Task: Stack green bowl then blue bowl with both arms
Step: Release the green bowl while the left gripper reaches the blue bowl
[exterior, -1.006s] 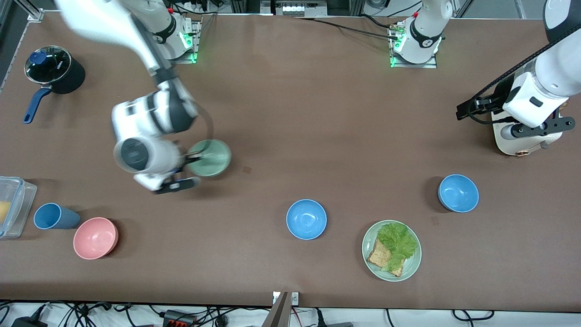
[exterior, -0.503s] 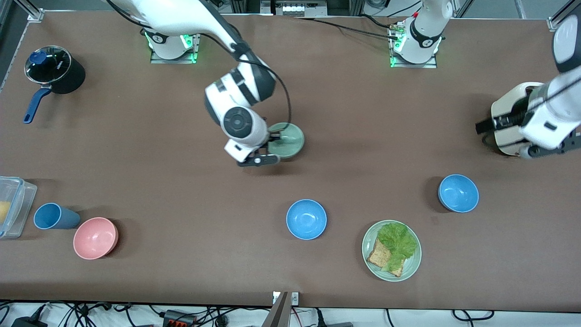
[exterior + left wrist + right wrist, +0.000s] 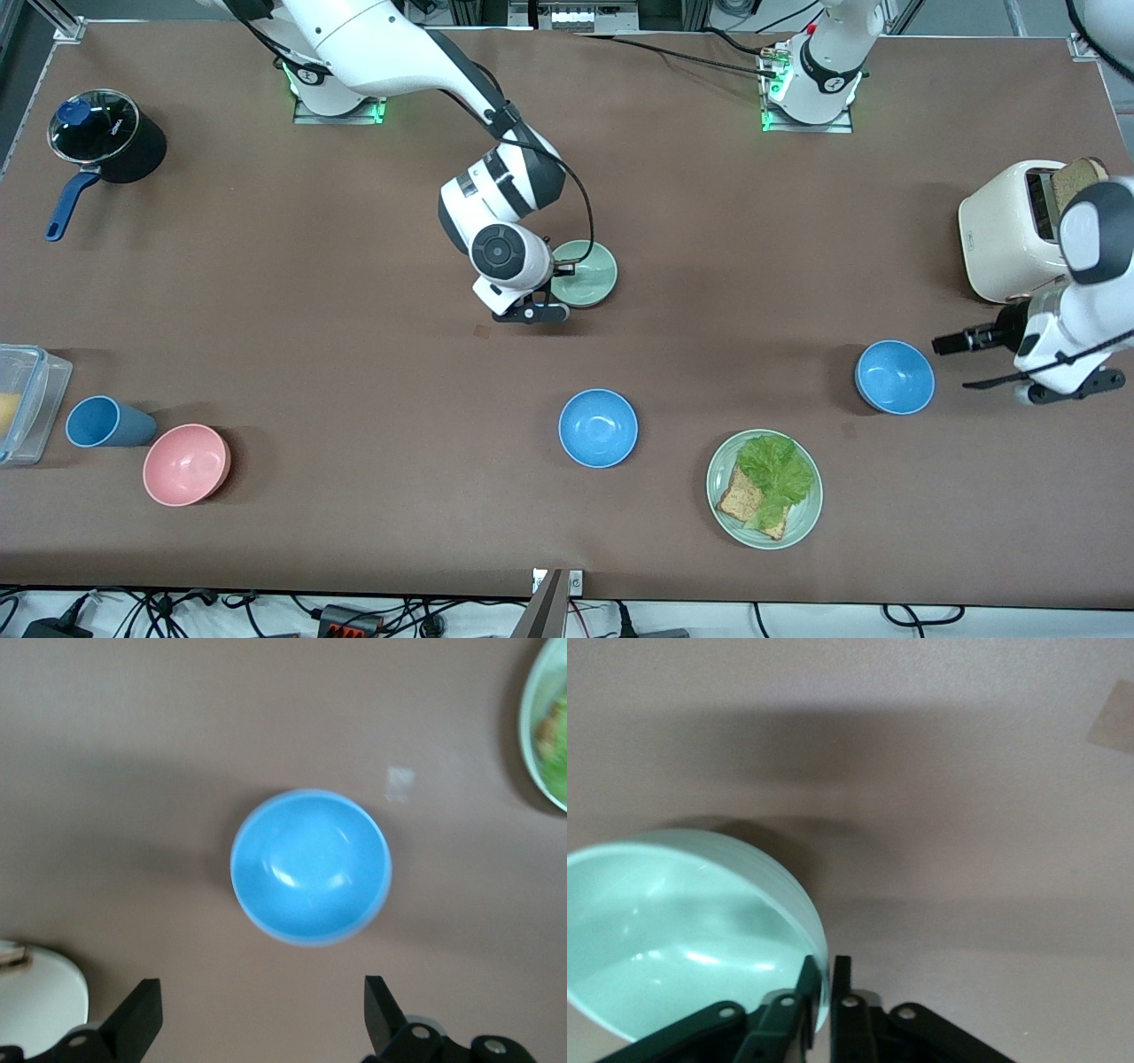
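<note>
My left gripper grabs the blue bowl by its thin rim (image 3: pixel 932 372) next, since the blue bowl's round body (image 3: pixel 895 377) is wider than my open fingers.
My right gripper (image 3: pixel 556 268) is shut on the rim of the green bowl (image 3: pixel 586 275) and holds it over the middle of the table. In the right wrist view the green bowl (image 3: pixel 682 930) hangs from my gripper (image 3: pixel 825 979), one finger inside its wall and one outside. One blue bowl (image 3: pixel 598 428) sits nearer the front camera. The other blue bowl (image 3: pixel 895 377) sits toward the left arm's end. My left gripper (image 3: pixel 952 344) is open beside that bowl. In the left wrist view the bowl (image 3: pixel 311 866) lies ahead of my spread gripper (image 3: pixel 259 1014).
A green plate (image 3: pixel 765 488) with lettuce and toast sits near the front edge. A cream toaster (image 3: pixel 1010 232) with bread stands at the left arm's end. A pink bowl (image 3: pixel 187 464), blue cup (image 3: pixel 104 422), clear container (image 3: pixel 27 399) and black pot (image 3: pixel 106 137) sit at the right arm's end.
My right gripper has carried the green bowl from the right arm's end toward the table's middle. My left gripper has moved from over the toaster down to beside the blue bowl.
</note>
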Motion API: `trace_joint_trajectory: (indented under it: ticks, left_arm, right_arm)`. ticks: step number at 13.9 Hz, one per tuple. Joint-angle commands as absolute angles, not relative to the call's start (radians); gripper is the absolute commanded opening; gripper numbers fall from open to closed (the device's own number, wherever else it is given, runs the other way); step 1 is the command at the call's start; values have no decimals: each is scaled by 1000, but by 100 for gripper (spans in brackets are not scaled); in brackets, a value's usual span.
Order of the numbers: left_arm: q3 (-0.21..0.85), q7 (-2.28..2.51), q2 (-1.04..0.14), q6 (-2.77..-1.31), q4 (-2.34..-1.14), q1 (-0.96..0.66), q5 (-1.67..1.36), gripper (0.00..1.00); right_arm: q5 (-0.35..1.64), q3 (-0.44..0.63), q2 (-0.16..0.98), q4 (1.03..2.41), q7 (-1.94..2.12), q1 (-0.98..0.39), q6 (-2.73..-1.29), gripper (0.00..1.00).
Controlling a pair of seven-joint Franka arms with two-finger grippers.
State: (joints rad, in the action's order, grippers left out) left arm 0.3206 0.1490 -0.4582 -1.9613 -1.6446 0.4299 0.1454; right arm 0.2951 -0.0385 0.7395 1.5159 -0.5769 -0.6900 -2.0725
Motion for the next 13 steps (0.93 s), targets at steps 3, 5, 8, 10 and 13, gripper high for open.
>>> trace_joint_trajectory:
  ticks: [3,5,8,10,13]
  left_arm:
    - [330,117,-485,-2230,-1799,472,218,100]
    - [330,115,-517,-2249,-1799,482,225,100]
    - [327,117,-540,-2380,-1859,483,239,100]
    - [318,117,-563,-2411,-1864,486,239,97]
    - [316,117,-581,-2436,-1864,494,241,78]
  right_arm:
    - [292,46,654,1402,-627,-676,-1956,100]
    - [290,135,573,1402,-623,-678,-1919,100]
    - [210,257,482,1402,-588,-672,-1867,100]
    - [209,346,447,1402,-542,-654,-1815,100]
    - [207,477,416,1402,-390,-637,-1754,100]
